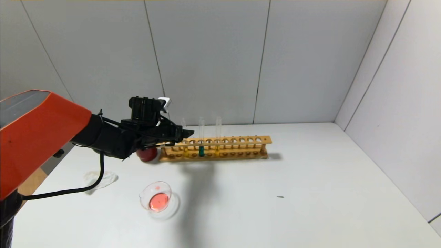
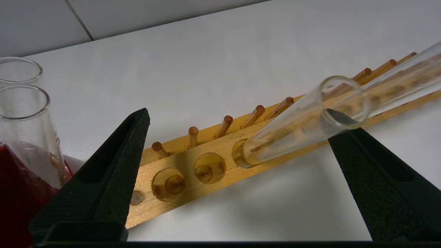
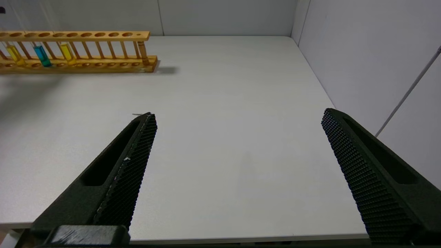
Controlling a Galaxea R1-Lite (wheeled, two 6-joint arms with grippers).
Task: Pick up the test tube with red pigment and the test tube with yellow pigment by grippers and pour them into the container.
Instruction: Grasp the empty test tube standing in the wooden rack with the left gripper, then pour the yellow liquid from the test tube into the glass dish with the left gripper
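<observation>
I need to grab the test tube next with my left gripper by its bare upper part point(image 1: 184, 124) point(image 2: 304, 122), because the wooden rack closes around the test tube's lower end.
My left gripper point(image 1: 184, 134) is open at the left end of the wooden rack point(image 1: 241, 140). In the left wrist view point(image 2: 237, 125) a clear tube point(image 2: 303, 124) stands in the rack's third hole between the open fingers, close to one fingertip point(image 2: 339, 144); the rack's top rail hides its bottom. In the head view this is the leftmost tube with yellow liquid point(image 1: 185, 151). A teal tube point(image 1: 201, 150) and a second yellow tube point(image 1: 217, 150) stand beside it. No tube with red liquid shows. The clear glass container point(image 1: 144, 193) near the table's front holds red liquid. My right gripper point(image 3: 237, 115) is open and empty over bare table.
A dark red cup point(image 1: 147, 154) with two empty clear tubes point(image 2: 20, 113) stands just left of the rack, beside my left gripper. A crumpled clear scrap point(image 1: 100, 179) lies at the left. Walls close the back and right. The rack also shows in the right wrist view point(image 3: 86, 34).
</observation>
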